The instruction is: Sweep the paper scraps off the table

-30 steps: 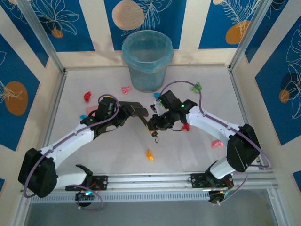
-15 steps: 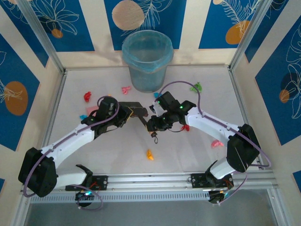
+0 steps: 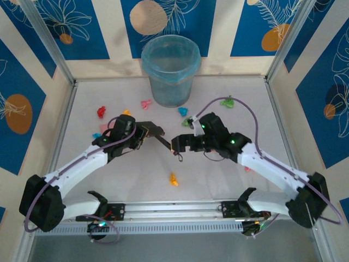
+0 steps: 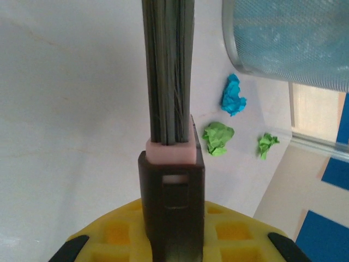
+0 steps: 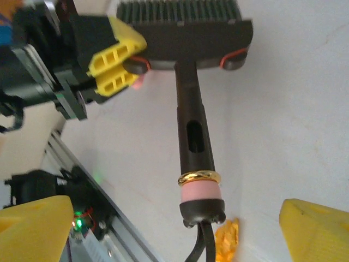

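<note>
The brush needs to be grabbed next with my right gripper by its pink-banded handle end [image 3: 173,151] [image 5: 200,190], so the bristled head stays free to sweep the paper scraps.
A dark brush [image 3: 162,140] with grey bristles [image 4: 168,71] lies low over the table [image 3: 136,169]. My left gripper [image 3: 143,131] [image 4: 172,224] is shut on its head [image 5: 182,35]. My right gripper [image 3: 181,144] [image 5: 174,215] stands open, its yellow fingertips [image 5: 38,226] wide on either side of the pink-banded handle end [image 5: 200,196], not touching it. Paper scraps lie scattered: red [image 3: 101,112], pink [image 3: 145,103], cyan [image 3: 182,111] [image 4: 233,95], green [image 3: 227,101] [image 4: 218,137], and orange [image 3: 173,179] [image 5: 228,240] near the handle end.
A blue-lined mesh bin [image 3: 170,68] [image 4: 289,38] stands at the back centre. Aluminium rails [image 3: 174,207] edge the table, with patterned walls behind and at the sides. Another cyan scrap [image 3: 97,135] lies beside the left arm.
My right arm has swung its elbow out to the right and lower, drawing the gripper slightly right. The red scrap under it is now covered. The left gripper and brush shifted slightly left.
</note>
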### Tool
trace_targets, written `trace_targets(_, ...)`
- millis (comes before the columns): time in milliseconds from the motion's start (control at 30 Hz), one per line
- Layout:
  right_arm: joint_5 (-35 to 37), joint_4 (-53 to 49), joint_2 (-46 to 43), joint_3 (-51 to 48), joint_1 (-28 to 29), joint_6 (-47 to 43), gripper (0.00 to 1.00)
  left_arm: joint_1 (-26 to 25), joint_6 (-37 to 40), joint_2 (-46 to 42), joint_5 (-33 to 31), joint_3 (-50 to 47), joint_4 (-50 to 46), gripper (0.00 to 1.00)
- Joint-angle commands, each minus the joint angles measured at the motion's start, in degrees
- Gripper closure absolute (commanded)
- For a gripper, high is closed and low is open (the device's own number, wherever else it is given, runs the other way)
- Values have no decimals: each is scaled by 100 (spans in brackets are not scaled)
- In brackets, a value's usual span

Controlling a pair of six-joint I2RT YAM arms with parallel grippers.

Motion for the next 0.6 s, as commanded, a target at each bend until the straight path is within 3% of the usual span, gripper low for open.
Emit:
trace_targets(0, 933, 1782, -433, -919, 428, 75, 1, -25, -532, -185, -324, 191, -293, 100)
trace_targets(67, 1513, 2497, -597, -1384, 735, -48, 1, -18, -641, -193, -307, 254, -280, 100)
trace_targets(167, 2037, 2328, -495, -1426, 833, 149, 1, -24, -705, -155, -280, 366, -318, 100)
trace_targets(433, 2007, 2360, 282, -1129, 980, 492, 3, -35, -1006, -150, -353, 353, -257, 100)
trace_targets(567, 1450, 2188, 748, -691, 891, 515, 13, -28, -1055, -145, -350, 378, -302, 100)
